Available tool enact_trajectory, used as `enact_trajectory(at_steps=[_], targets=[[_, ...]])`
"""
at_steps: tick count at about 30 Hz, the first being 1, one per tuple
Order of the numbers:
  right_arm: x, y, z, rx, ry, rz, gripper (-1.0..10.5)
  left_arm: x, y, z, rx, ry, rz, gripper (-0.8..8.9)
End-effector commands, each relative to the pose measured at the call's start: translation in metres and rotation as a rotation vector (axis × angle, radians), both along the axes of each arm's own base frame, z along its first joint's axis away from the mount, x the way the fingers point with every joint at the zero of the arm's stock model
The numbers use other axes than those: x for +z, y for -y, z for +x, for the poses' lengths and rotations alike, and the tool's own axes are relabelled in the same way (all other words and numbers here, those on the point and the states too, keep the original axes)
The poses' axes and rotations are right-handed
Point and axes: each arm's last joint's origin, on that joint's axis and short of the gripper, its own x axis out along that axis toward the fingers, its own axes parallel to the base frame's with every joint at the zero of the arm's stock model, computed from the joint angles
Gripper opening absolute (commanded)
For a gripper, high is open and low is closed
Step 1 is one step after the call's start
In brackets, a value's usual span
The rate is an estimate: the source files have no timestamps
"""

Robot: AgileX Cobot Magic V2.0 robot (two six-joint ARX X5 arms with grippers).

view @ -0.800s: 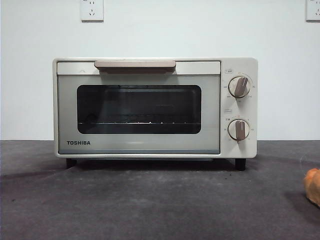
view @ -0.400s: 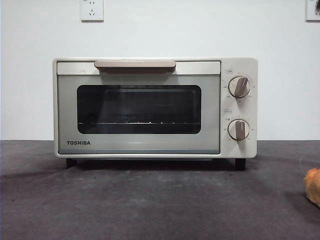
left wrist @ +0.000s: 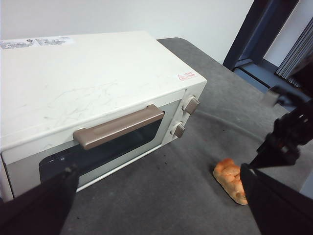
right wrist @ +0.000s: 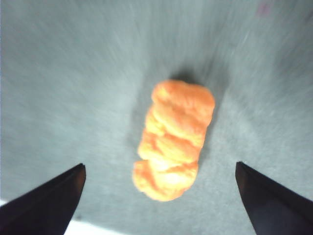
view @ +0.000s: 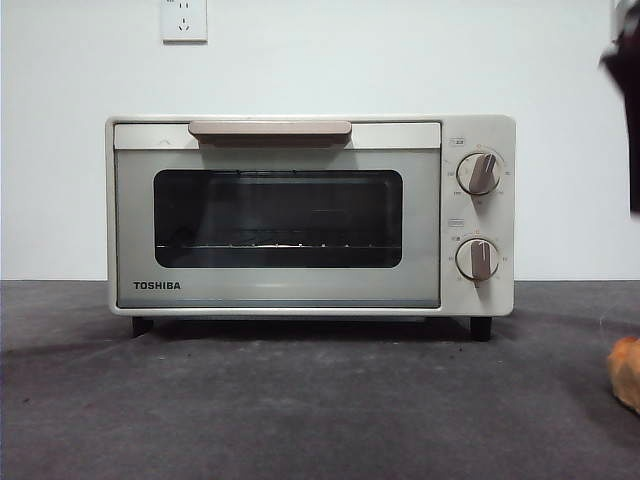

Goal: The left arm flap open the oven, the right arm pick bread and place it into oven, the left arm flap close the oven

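Note:
The golden-orange bread needs to go into the oven, so the robot's right gripper will next grab the bread by its long sides.
The cream-white oven stands mid-table with its door shut and its beige handle at the top. The bread, an orange-brown lump, lies on the table at the right edge of the front view. My right gripper hangs open above the bread, one jaw on each side, not touching it. In the front view only a dark piece of the right arm shows at the top right. My left gripper is open, up in front of the oven and apart from its handle.
Dark grey cloth covers the table. A white wall with a socket stands behind the oven. Two beige knobs sit on the oven's right side. The table's far edge runs beyond the oven.
A dark part of the right arm has come into the front view at the top right. The oven and the bread have not moved.

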Motion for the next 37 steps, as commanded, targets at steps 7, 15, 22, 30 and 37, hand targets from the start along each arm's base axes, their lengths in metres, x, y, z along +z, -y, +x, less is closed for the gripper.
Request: enact_trajectory(at_steps=[7, 15, 22, 30, 37], targets=[[-0.045, -0.013, 0.020, -0.003, -0.059, -0.042, 4.9, 0.007, 0.000, 0.000, -0.002, 0.022, -0.009, 5.31], [-0.070, -0.017, 0.037, -0.002, -0.101, -0.059, 4.8, 0.007, 0.000, 0.000, -0.002, 0.023, -0.008, 5.31], [-0.083, -0.019, 0.042, 0.009, -0.147, -0.074, 3.8, 0.006, 0.001, 0.000, -0.002, 0.023, -0.006, 5.30], [-0.071, -0.018, 0.039, 0.011, -0.104, -0.060, 1.4, 0.005, 0.001, 0.002, 0.005, 0.015, -0.001, 5.26], [-0.033, -0.013, 0.020, 0.011, 0.002, -0.021, 1.4, -0.002, 0.005, 0.013, 0.005, -0.047, 0.021, 4.64]])
